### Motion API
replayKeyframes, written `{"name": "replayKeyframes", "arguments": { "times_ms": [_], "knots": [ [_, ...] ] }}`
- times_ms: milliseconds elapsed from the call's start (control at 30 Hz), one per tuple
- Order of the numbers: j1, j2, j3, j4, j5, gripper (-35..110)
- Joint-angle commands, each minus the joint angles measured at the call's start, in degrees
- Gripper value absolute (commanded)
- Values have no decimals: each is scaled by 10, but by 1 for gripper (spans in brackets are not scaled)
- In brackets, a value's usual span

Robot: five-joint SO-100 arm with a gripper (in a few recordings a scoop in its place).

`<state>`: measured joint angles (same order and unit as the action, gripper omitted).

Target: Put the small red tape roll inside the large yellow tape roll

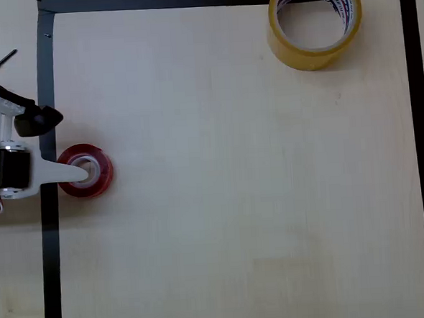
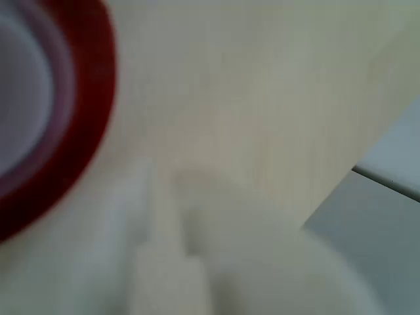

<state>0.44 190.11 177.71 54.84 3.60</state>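
I need to put the small red tape roll inside the large yellow tape roll, so I should next grab the small one by its red outer rim.
The small red tape roll lies flat at the left of the pale wooden table in the overhead view. My gripper reaches in from the left and is shut. Its white finger lies across the roll's rim with the tip over the whitish core. A black part of the arm is above the roll, not touching it. In the blurred wrist view the red roll sits at the upper left, with the white finger below it. The large yellow tape roll stands on its flat side at the far upper right, its hole facing up.
A black tape border frames the work area on the left, top and right. A thin metal tool lies outside it at the upper left. The wrist view shows the table's edge with grey floor beyond.
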Motion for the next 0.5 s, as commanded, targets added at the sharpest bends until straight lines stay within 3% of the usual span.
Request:
{"name": "replayKeyframes", "arguments": {
  "times_ms": [0, 467],
  "knots": [
    [13, 10, -12, 11, 4, 0],
    [13, 10, -12, 11, 4, 0]
  ]
}}
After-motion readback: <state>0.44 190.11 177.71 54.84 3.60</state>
